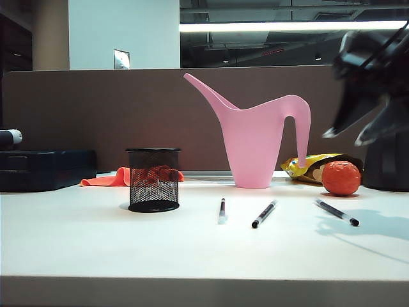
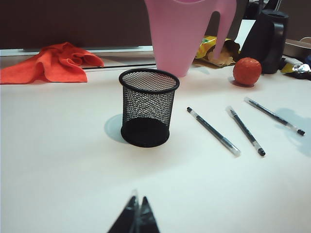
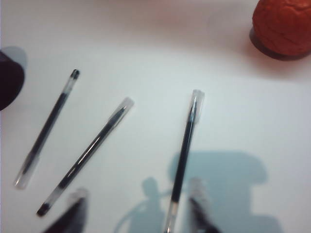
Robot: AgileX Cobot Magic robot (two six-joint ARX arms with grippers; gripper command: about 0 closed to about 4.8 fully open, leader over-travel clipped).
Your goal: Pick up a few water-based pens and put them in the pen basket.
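The water-based pen needs to be grabbed by its dark body (image 1: 334,211) with my right gripper next. Then my right gripper will drop the pen into the pen basket (image 1: 153,179).
The pen basket (image 1: 153,179) (image 2: 148,107), a black mesh cup, stands upright and empty on the white table. To its right lie three water-based pens (image 1: 222,209) (image 1: 264,213) (image 1: 337,212), apart from each other. The left wrist view shows the same pens (image 2: 214,131) (image 2: 246,131) (image 2: 274,115). My left gripper (image 2: 137,206) is shut and empty, on the near side of the basket above the table. My right gripper (image 1: 348,135) (image 3: 138,204) hangs open and blurred above the rightmost pen (image 3: 184,155), which shows between its fingers. The other two pens (image 3: 86,155) (image 3: 47,127) lie beside it.
A pink watering can (image 1: 255,141) stands behind the pens. An orange ball (image 1: 340,178) (image 3: 283,26), a snack bag (image 1: 307,166) and a large black container (image 2: 267,41) are at the back right. An orange cloth (image 2: 48,63) and a black case (image 1: 45,169) lie at the back left.
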